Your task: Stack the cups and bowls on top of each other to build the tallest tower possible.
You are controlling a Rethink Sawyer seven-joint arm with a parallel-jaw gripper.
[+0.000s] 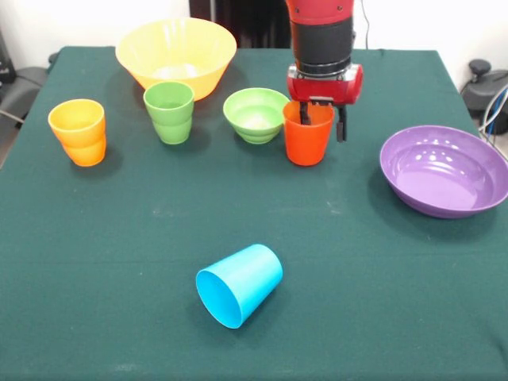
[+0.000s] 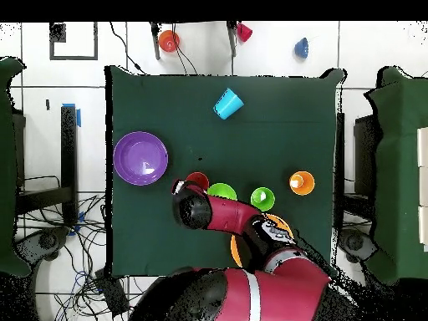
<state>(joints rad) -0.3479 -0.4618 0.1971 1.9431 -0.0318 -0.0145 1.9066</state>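
Note:
I need to stack the orange cup onto another piece, so my gripper should grab the cup by its rim (image 1: pixel 330 116) next. That keeps the orange cup's base (image 1: pixel 305 159) free.
An orange-red cup (image 1: pixel 308 135) stands upright mid-table, right of the light green bowl (image 1: pixel 255 114). My gripper (image 1: pixel 322 123) hangs over its right rim, open, with one finger inside the cup and the other outside its right wall. A green cup (image 1: pixel 169 112) and a yellow-orange cup (image 1: pixel 78 131) stand upright to the left. The large yellow bowl (image 1: pixel 175 54) sits at the back. At the right rests the purple bowl (image 1: pixel 444 170). A light blue cup (image 1: pixel 239 285) lies on its side near the front. Nothing is stacked.
In the overhead view the arm (image 2: pixel 217 213) covers part of the yellow bowl (image 2: pixel 236 248). Beyond the table's far edge, on the floor, lie an orange bowl (image 2: pixel 169 40), a magenta cup (image 2: pixel 244 32) and a blue bowl (image 2: pixel 303 47).

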